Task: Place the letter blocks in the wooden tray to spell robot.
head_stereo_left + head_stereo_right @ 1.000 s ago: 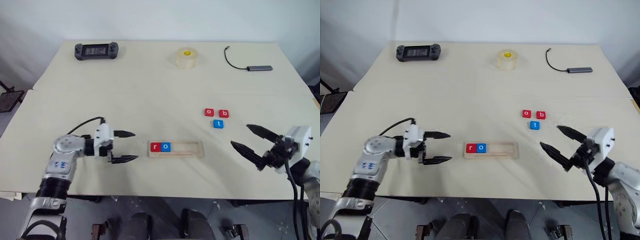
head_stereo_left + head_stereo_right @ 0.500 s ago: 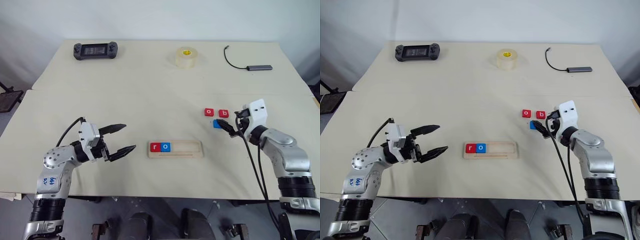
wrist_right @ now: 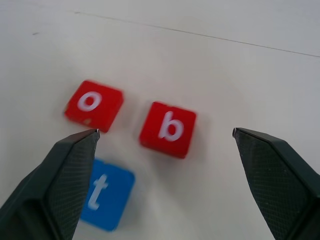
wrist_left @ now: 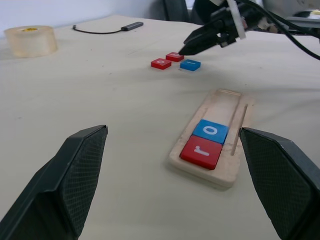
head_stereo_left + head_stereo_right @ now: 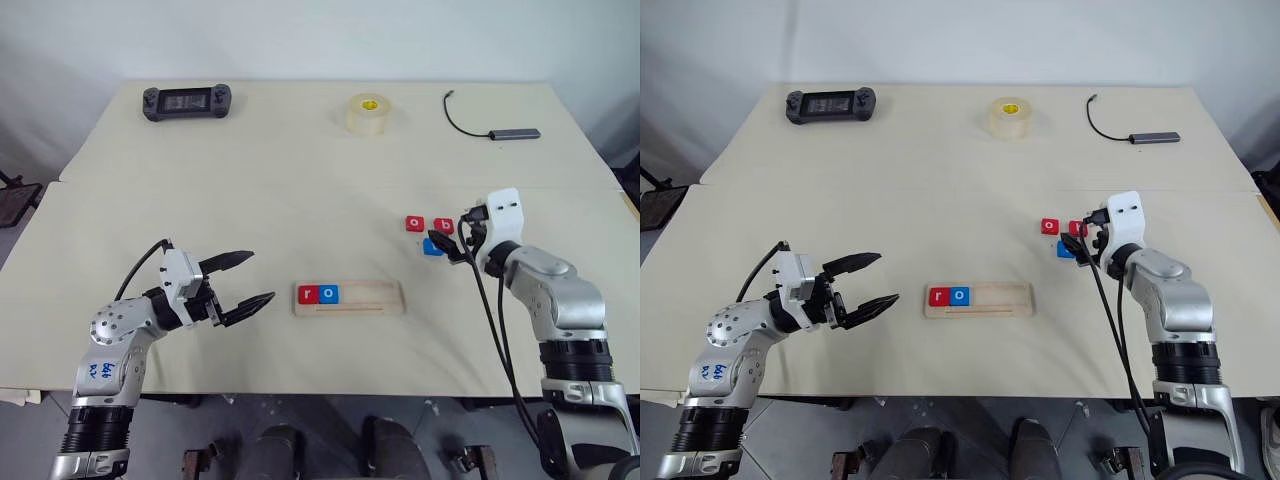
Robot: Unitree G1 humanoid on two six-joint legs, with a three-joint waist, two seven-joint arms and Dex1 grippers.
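Note:
Next, my right gripper picks up the red b block by its sides to add the next letter of robot to the tray (image 5: 375,298).
The wooden tray (image 5: 375,298) lies at the table's front centre, with a red r block (image 5: 308,294) and a blue o block (image 5: 329,294) at its left end. Three loose letter blocks lie to its right: a red o (image 3: 93,105), a red b (image 3: 168,129) and a blue t (image 3: 107,200). My right gripper (image 5: 447,246) hovers open just over them, the b lying between its fingers in the right wrist view. It partly hides the t from the head camera. My left gripper (image 5: 261,276) is open and holds nothing, left of the tray and pointing towards it.
A black game controller (image 5: 189,101) lies at the back left, a roll of clear tape (image 5: 367,113) at the back centre, and a grey hub with a black cable (image 5: 515,132) at the back right. A seam runs across the table behind the loose blocks.
My right gripper swung from the table's front right edge forward to the loose blocks, tilting downward. My left gripper rose a little and turned more towards the back of the table. The blocks stayed put.

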